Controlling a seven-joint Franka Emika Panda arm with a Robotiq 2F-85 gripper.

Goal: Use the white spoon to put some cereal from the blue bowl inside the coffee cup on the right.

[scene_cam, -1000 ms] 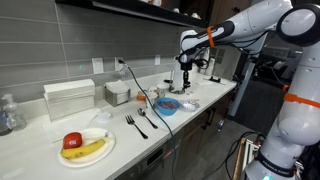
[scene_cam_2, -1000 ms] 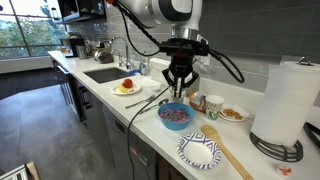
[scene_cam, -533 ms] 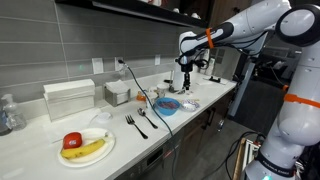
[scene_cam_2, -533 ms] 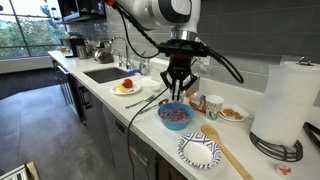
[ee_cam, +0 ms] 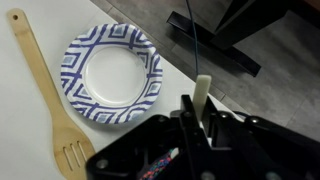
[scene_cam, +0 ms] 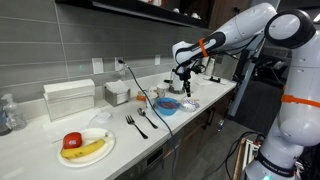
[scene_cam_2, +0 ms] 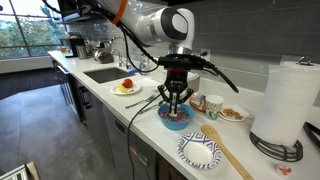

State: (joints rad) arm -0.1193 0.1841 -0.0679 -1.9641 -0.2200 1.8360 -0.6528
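My gripper keeps hold of the slim white spoon for now, since its fingers are still high up beside the blue bowl and opening would drop the spoon loosely.
My gripper [scene_cam_2: 175,99] hangs high up beside the blue bowl [scene_cam_2: 163,116], which holds mixed-colour cereal [scene_cam_2: 176,115]; both also show in an exterior view, the gripper [scene_cam: 183,83] off to the paper plate's side of the bowl [scene_cam: 168,105]. In the wrist view the gripper [ee_cam: 197,112] is shut on the slim white spoon [ee_cam: 203,88], whose handle sticks up between the fingers. A bit of cereal [ee_cam: 160,166] shows below the fingers. The spoon's scoop end is hidden. Two cups [scene_cam_2: 195,101] [scene_cam_2: 212,105] stand just behind the bowl.
A blue-patterned paper plate [scene_cam_2: 200,151] [ee_cam: 110,72] and a wooden spatula [scene_cam_2: 230,152] [ee_cam: 48,90] lie near the counter edge. A paper towel roll [scene_cam_2: 285,100], a fruit plate [scene_cam: 85,146], a fork, a metal spoon and a sink [scene_cam_2: 103,73] are also there.
The gripper has come down with the spoon, closer to the blue bowl, and shifted slightly sideways. Nothing else has moved.
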